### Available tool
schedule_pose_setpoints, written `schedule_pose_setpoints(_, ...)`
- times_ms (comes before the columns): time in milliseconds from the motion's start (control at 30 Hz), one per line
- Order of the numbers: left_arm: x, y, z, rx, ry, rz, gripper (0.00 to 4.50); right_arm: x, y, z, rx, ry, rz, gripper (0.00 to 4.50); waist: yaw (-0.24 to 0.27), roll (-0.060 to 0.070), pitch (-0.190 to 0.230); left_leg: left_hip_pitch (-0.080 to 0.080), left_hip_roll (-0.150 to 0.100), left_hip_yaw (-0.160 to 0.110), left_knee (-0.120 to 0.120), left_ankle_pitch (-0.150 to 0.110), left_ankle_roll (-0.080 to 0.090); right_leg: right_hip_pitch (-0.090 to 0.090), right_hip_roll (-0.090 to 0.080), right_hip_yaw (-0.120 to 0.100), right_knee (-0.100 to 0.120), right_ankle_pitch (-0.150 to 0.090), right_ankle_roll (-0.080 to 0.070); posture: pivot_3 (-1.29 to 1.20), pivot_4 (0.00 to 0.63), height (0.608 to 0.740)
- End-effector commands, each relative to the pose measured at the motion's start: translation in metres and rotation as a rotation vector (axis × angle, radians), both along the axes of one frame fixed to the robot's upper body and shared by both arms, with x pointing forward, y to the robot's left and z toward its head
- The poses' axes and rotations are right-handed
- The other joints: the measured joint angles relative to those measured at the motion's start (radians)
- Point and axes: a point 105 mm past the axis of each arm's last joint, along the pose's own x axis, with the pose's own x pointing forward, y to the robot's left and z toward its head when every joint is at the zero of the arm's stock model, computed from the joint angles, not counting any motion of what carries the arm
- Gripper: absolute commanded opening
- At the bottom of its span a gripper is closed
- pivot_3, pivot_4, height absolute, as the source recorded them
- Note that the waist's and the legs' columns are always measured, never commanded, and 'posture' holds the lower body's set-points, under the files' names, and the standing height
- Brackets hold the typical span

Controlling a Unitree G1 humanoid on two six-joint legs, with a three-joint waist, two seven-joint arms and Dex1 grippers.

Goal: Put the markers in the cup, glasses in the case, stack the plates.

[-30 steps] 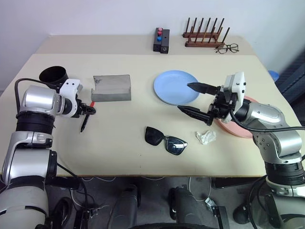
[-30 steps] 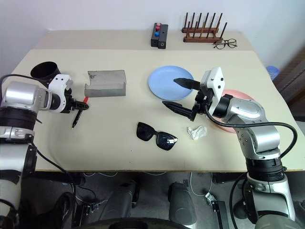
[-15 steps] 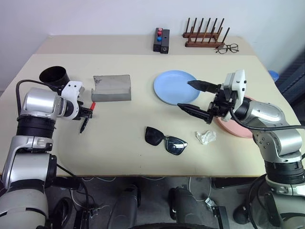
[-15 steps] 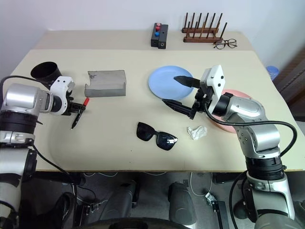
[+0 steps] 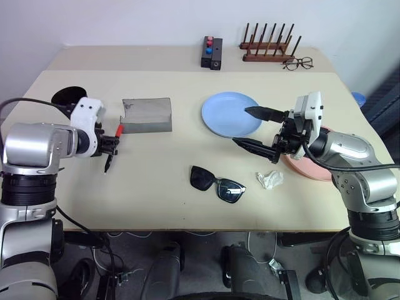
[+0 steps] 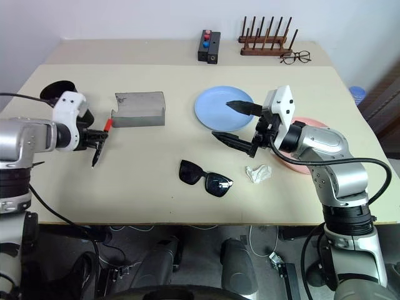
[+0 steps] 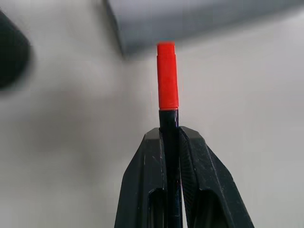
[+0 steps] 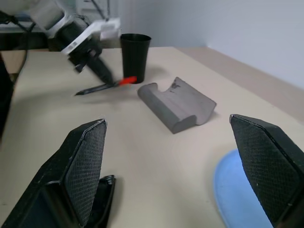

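My left gripper should move the marker about 12 cm across, over the black cup (image 5: 69, 95) (image 7: 12, 52), and about 6 cm up before it opens, because the marker is still hanging short of the cup.
My left gripper (image 5: 113, 145) is shut on the marker (image 5: 109, 160), a slim black pen with a red end (image 7: 167, 76), and holds it slanted just above the table. Behind that hand stands the black cup (image 6: 55, 90), partly hidden. The grey case (image 5: 147, 114) lies right of the marker. Black sunglasses (image 5: 217, 182) rest near the table's front middle. My right gripper (image 5: 242, 126) hangs open over the near edge of the light blue plate (image 5: 226, 109). The pink plate (image 5: 312, 167) lies under my right arm, mostly covered.
A crumpled white wrapper (image 5: 269, 179) lies right of the sunglasses. At the back stand a black box with red and blue knobs (image 5: 211, 54) and a wooden peg rack (image 5: 269, 49), with wire-framed eyeglasses (image 5: 299, 63) beside it.
My left gripper closed on the marker and lifted it off the table, drawing back a little. The right arm has stayed where it was.
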Motion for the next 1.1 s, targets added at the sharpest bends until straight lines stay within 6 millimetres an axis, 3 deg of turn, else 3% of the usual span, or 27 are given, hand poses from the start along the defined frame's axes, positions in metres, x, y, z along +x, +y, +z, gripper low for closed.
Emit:
schedule_pose_setpoints(33, -0.001, -0.005, 0.034, -0.081, -0.150, -0.043, 0.08, -0.006, 0.001, 0.019, 0.019, -0.051, 0.041, 4.24, 0.000, 0.000, 0.000, 0.000, 0.000, 0.000, 0.000, 0.000, 0.000, 0.000, 0.000, 0.000, 0.000, 0.000, 0.000, 0.00, 0.150, 0.740)
schedule_pose_setpoints(267, 0.015, 0.005, 0.088, -0.057, -0.504, -0.051, 0.08, 0.000, -0.001, 0.020, 0.018, -0.056, 0.026, 4.24, 0.002, 0.000, 0.000, 0.000, 0.000, 0.000, 0.000, 0.000, 0.000, 0.000, 0.000, 0.000, 0.000, 0.000, 0.000, 0.00, 0.150, 0.740)
schedule_pose_setpoints(333, 0.020, 0.015, 0.120, -0.130, -0.694, -0.035, 0.08, 0.000, 0.000, 0.019, 0.014, -0.058, 0.023, 4.24, 0.002, 0.000, 0.000, 0.000, 0.000, 0.000, 0.000, 0.000, 0.000, 0.000, 0.000, 0.000, 0.000, 0.000, 0.000, 0.00, 0.150, 0.740)
schedule_pose_setpoints(400, 0.020, 0.025, 0.144, -0.193, -0.835, -0.028, 0.08, 0.000, 0.000, 0.019, 0.011, -0.060, 0.019, 4.24, 0.003, 0.000, 0.000, 0.000, 0.000, 0.000, 0.000, 0.000, -0.001, 0.000, 0.000, 0.000, 0.000, 0.000, 0.000, 0.00, 0.150, 0.740)
schedule_pose_setpoints(467, 0.020, 0.052, 0.166, -0.173, -1.005, 0.023, 0.08, 0.001, 0.000, 0.018, 0.006, -0.061, 0.013, 4.24, 0.001, 0.000, 0.000, 0.000, 0.000, 0.001, 0.000, 0.000, -0.001, 0.000, 0.000, 0.000, -0.001, 0.000, 0.000, 0.00, 0.150, 0.740)
schedule_pose_setpoints(600, 0.015, 0.079, 0.183, -0.127, -1.194, 0.052, 0.08, 0.001, 0.000, 0.020, 0.012, -0.057, 0.011, 4.24, -0.004, 0.000, 0.000, 0.000, 0.000, 0.002, 0.000, 0.000, -0.001, 0.000, 0.000, 0.000, 0.000, 0.000, 0.000, 0.00, 0.150, 0.740)
schedule_pose_setpoints(700, 0.009, 0.102, 0.184, -0.069, -1.278, 0.085, 0.08, 0.001, -0.001, 0.019, 0.005, -0.057, 0.007, 4.24, -0.001, 0.000, 0.000, 0.000, 0.000, 0.002, 0.000, 0.000, -0.001, 0.000, 0.000, 0.000, 0.000, 0.000, 0.000, 0.00, 0.150, 0.740)
schedule_pose_setpoints(833, 0.008, 0.122, 0.169, -0.114, -1.302, 0.127, 0.08, 0.002, -0.004, 0.020, 0.000, -0.055, -0.001, 4.24, 0.003, 0.000, 0.000, 0.000, 0.000, 0.002, 0.000, 0.000, -0.001, 0.000, 0.000, 0.000, 0.000, 0.000, 0.000, 0.00, 0.150, 0.740)
schedule_pose_setpoints(967, 0.009, 0.134, 0.137, -0.174, -1.311, 0.195, 0.08, 0.002, -0.004, 0.020, 0.001, -0.054, 0.001, 4.24, 0.001, -0.001, 0.000, 0.000, 0.000, 0.002, 0.000, 0.000, -0.001, 0.000, 0.000, 0.000, 0.000, 0.000, 0.000, 0.00, 0.150, 0.740)
schedule_pose_setpoints(1100, 0.017, 0.129, 0.102, -0.202, -1.263, 0.209, 0.08, 0.003, -0.003, 0.020, 0.004, -0.052, 0.002, 4.24, 0.000, -0.001, 0.000, 0.000, 0.000, 0.002, 0.000, 0.000, 0.000, 0.000, 0.000, 0.000, 0.000, 0.000, 0.000, 0.00, 0.150, 0.740)
